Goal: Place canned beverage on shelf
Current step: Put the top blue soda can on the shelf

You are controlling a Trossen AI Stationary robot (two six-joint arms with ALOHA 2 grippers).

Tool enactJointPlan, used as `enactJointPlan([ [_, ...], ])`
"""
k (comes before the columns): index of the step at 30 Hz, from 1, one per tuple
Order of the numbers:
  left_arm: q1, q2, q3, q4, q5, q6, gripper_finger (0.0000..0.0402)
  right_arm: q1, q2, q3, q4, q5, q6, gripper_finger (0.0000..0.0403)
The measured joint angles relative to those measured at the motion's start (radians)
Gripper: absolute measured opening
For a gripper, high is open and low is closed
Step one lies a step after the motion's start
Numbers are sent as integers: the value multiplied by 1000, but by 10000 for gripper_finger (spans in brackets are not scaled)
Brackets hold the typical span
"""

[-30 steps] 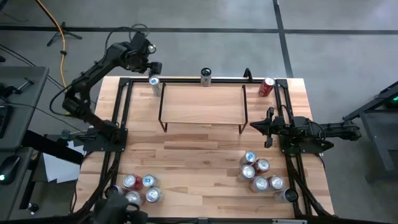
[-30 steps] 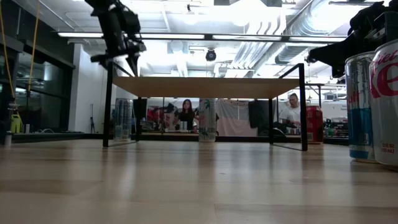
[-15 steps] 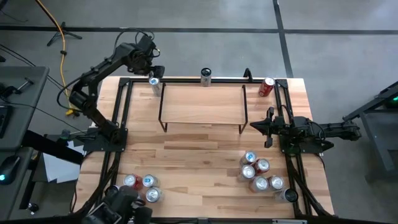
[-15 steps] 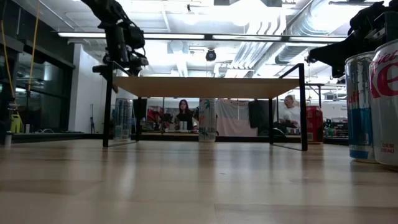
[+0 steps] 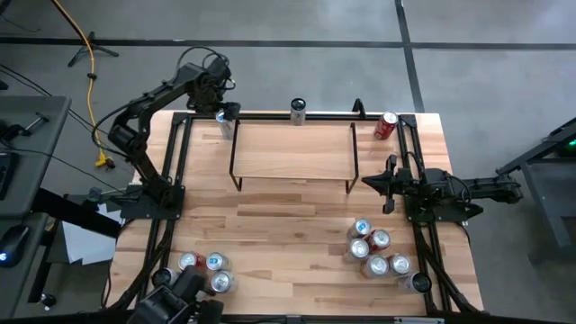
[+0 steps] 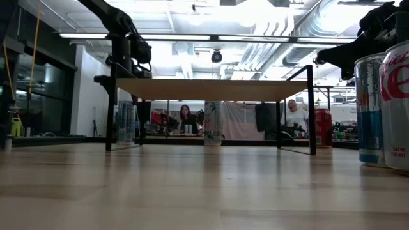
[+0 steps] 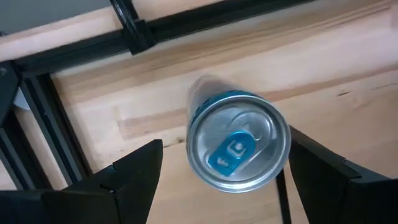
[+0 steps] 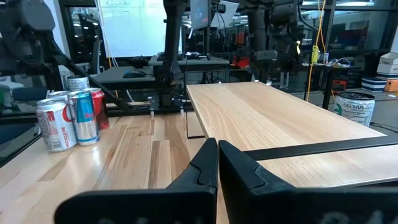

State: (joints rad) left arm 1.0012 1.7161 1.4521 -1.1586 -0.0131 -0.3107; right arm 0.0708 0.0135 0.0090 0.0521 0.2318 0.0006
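The silver can needs to go on the shelf, so I will grip it by its upper end point(image 7: 239, 140) with my left gripper next.
A silver can with a blue tab point(image 7: 239, 146) stands upright on its base at the table's far left corner point(image 5: 223, 121), just left of the shelf point(image 5: 292, 151). My left gripper point(image 7: 224, 152) hangs open above it and points down, one finger on either side of the can's top, clear of it. In the low view the left gripper point(image 6: 124, 71) is level with the shelf's plank point(image 6: 214, 89), above the can point(image 6: 126, 121). My right gripper point(image 8: 217, 163) waits shut and level at the table's right side point(image 5: 389, 184).
A silver can point(image 5: 298, 111) stands behind the shelf at the far edge, a red can point(image 5: 385, 125) at the far right corner. Several cans cluster at the near right point(image 5: 375, 250) and the near left point(image 5: 203, 270). Black frame rails point(image 7: 134, 28) run close to the left can.
My left gripper has come down toward the silver can at the far left corner, shifting a little toward the table's near edge and tipping to point straight down. Its fingers have stayed open. The can has not moved.
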Motion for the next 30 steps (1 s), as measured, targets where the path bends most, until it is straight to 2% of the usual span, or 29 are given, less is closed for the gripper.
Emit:
enactJointPlan([
  [7, -8, 23, 0, 11, -42, 0, 291, 0, 0, 0, 0, 0, 0, 0],
  [20, -16, 39, 0, 60, -24, 0, 288, 0, 0, 0, 0, 0, 0, 0],
  [24, -21, 39, 0, 55, -21, -1, 267, 0, 0, 0, 0, 0, 0, 0],
  [30, -27, 39, 0, 39, -21, 0, 214, 0, 0, 0, 0, 0, 0, 0],
])
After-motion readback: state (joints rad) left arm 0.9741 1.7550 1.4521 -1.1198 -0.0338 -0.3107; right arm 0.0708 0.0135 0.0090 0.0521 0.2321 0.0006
